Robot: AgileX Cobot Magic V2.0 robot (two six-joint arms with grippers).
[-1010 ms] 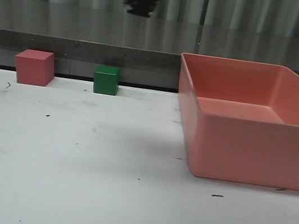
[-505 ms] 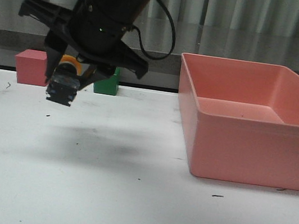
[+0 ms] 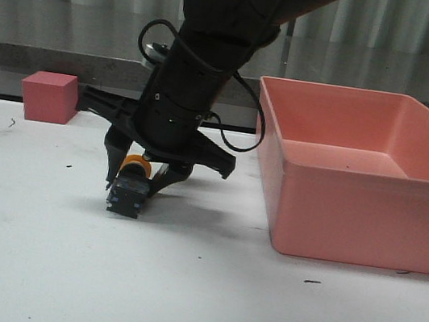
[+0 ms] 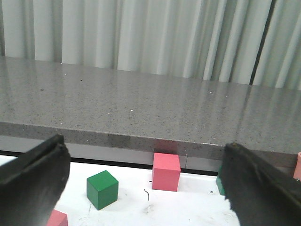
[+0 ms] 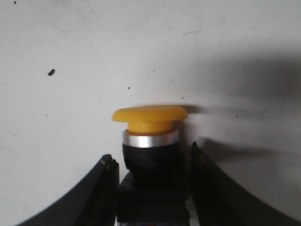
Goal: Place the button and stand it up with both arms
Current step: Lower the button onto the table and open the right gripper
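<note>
My right gripper opens now: the tilted button's black base is at the white table, so the button would lie there.
The button (image 3: 129,190), with a yellow cap, pale collar and black body, hangs tilted in my right gripper (image 3: 133,185), its base at or just above the white table. I cannot tell whether it touches. In the right wrist view the button (image 5: 149,141) sits between the two dark fingers, and the right gripper (image 5: 150,155) is shut on its black body. My left gripper (image 4: 144,146) is open and empty, its fingers (image 4: 35,179) wide apart. It is out of the front view.
A large pink tray (image 3: 353,216) stands on the right. A pink-red cube (image 3: 47,96) sits at the back left, and the arm hides the green cube. The left wrist view shows a green cube (image 4: 102,189) and a pink-red cube (image 4: 166,171) below a grey ledge (image 4: 141,103).
My right arm has come down and to the right with the button, from mid-air at the left to table level. It now covers the green cube.
</note>
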